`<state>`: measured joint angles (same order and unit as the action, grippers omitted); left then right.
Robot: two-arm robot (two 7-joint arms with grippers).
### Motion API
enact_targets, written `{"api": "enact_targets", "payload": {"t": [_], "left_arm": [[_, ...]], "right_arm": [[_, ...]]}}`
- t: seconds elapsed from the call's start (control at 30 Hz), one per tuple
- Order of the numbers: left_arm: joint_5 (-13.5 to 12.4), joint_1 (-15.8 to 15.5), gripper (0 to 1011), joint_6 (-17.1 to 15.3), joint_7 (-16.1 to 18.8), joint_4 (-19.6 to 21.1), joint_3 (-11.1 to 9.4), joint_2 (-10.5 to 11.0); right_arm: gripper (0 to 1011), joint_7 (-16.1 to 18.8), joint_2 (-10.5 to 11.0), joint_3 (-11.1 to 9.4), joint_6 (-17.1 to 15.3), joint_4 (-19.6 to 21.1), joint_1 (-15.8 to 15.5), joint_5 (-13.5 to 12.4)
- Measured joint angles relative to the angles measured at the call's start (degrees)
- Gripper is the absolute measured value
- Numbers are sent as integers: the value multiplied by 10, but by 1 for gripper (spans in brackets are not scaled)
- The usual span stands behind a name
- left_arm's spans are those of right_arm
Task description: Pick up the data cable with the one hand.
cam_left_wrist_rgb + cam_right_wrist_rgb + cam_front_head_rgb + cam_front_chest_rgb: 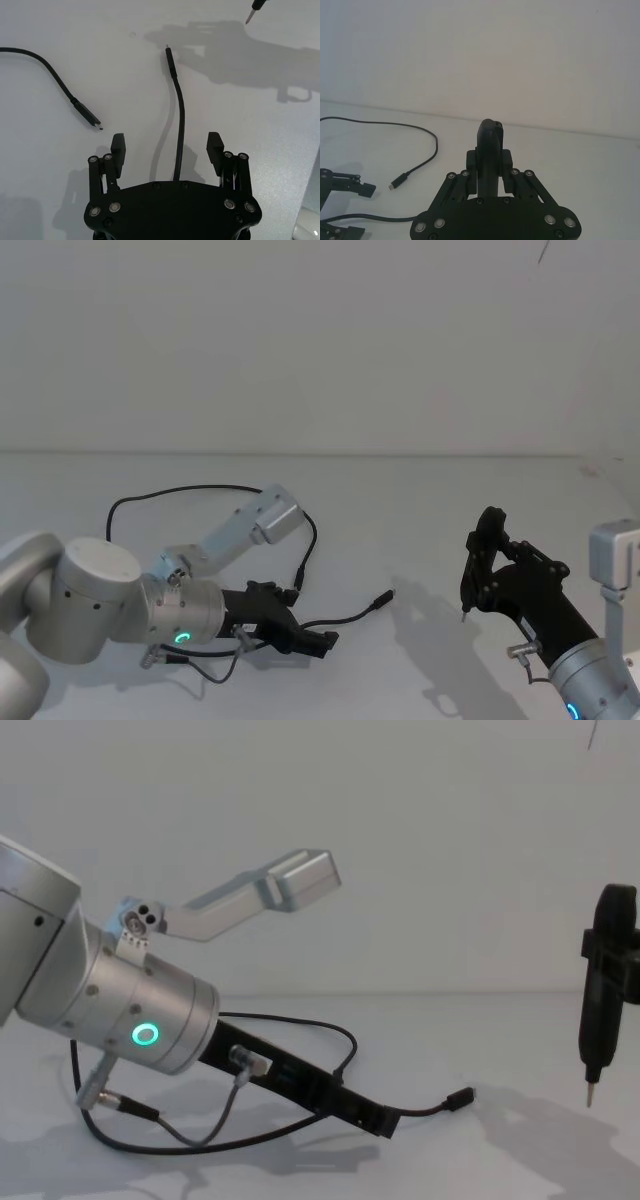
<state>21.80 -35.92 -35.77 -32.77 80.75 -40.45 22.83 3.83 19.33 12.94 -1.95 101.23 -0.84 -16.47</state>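
I need to grip the data cable's straight run of cord [180, 130] behind its metal-tipped plug with my left gripper, which leaves the data cable's metal-tipped plug [170, 61] free.
The data cable [350, 617] is a thin black cord lying looped on the white table, and one metal-tipped plug [384, 597] points right. Its other plug [92, 119] rests just behind my left gripper. My left gripper [166, 141] hangs low over the table, open, its jaws astride a straight run of the cable [179, 145] and not touching it. In the head view that left gripper [310, 628] is at bottom centre. My right gripper [490, 575] is raised at the right, shut on a black pen-shaped tool [598, 1010] with its tip pointing down.
A short grey wire [180, 1125] with silver connectors hangs under the left wrist. The tool tip [248, 20] hovers beyond the cable's far plug. The pale wall rises behind the table.
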Motion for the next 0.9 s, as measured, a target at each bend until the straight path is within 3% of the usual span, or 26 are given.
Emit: {"api": "enact_targets", "payload": {"t": [0.3,0.5,0.6,0.67,0.9], "left_arm": [[2,-5,802,-9,2,-9,-6,-7],[2,-6,574,-12,3,-12,-7,-9],[2,-7,511,-13,3,-12,-8,-9],[2,-7,405,-14,3,-13,-8,-10],[3,-8,207,-15,4,-14,-9,-11]], "right_arm": [[279,0,0,0,0,0,0,0],[279,0,0,0,0,0,0,0],[279,0,0,0,0,0,0,0],[279,0,0,0,0,0,0,0],[279,0,0,0,0,0,0,0]]}}
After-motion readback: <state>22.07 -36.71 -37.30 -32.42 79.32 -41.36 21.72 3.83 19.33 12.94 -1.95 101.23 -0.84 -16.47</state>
